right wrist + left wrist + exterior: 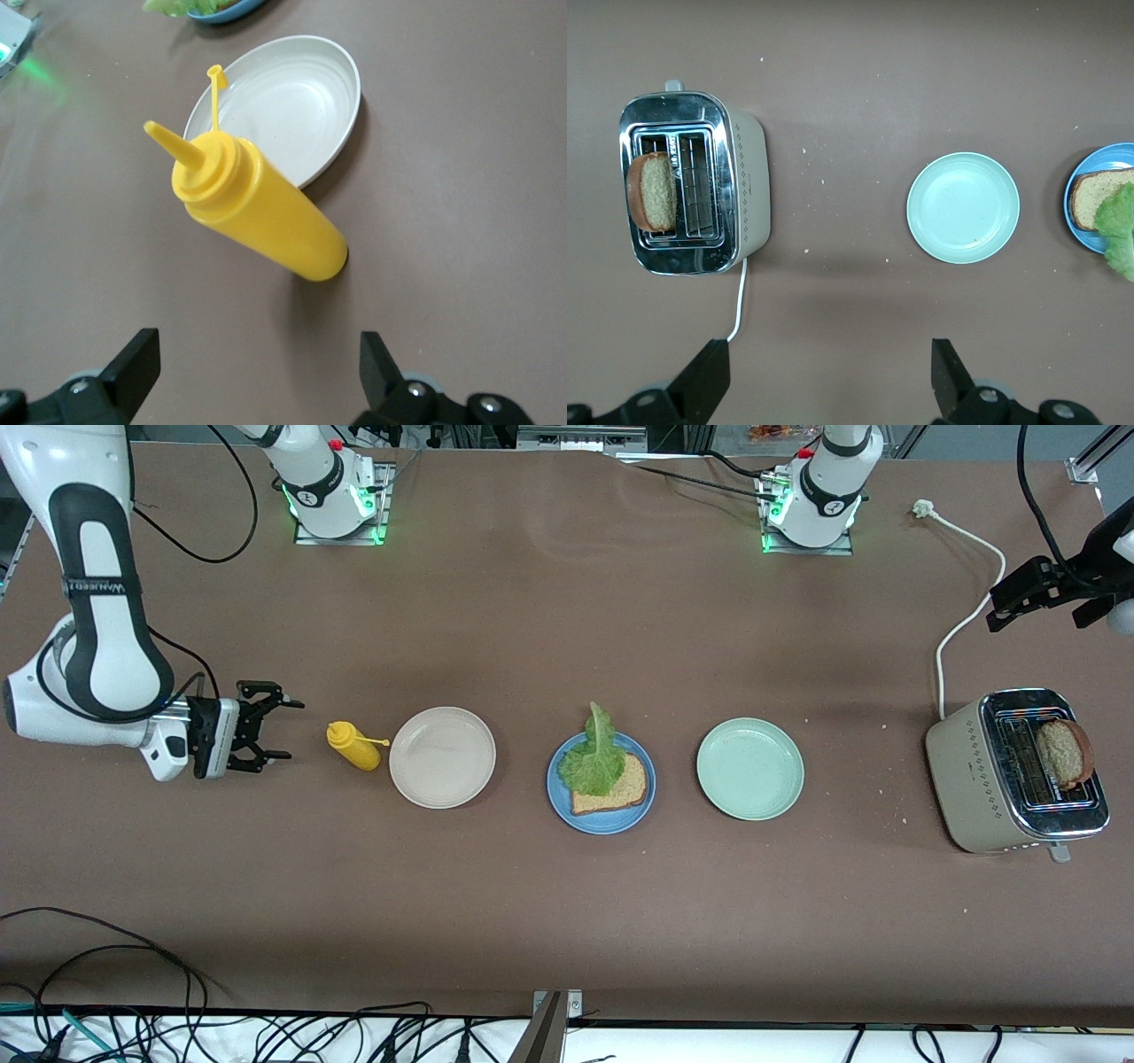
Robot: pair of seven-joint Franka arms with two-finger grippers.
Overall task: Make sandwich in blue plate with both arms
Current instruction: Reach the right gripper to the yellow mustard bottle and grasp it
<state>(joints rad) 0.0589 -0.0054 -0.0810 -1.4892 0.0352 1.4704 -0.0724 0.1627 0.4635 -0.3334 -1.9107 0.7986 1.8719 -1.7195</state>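
Note:
My right gripper should next grab the yellow squeeze bottle around its straight-sided body (361, 753). The bottle narrows to a sloping nozzle at its top.
The blue plate (602, 822) sits mid-table with one brown toast slice (620, 790) on it and a green lettuce leaf (595, 757) lying over that slice. A second toast slice (1066, 751) stands in a slot of the toaster (974, 779). My left gripper (997, 609) hangs open and empty over the toaster's white cable (961, 624); its wrist view shows the toaster (749, 177), that toast (654, 190) and the blue plate (1099, 155). At the right arm's end of the table, my right gripper (288, 731) is open and empty beside a yellow squeeze bottle (354, 746).
A beige plate (442, 757) lies between the yellow bottle and the blue plate. A pale green plate (749, 769) lies between the blue plate and the toaster. Loose cables run along the table edge nearest the front camera.

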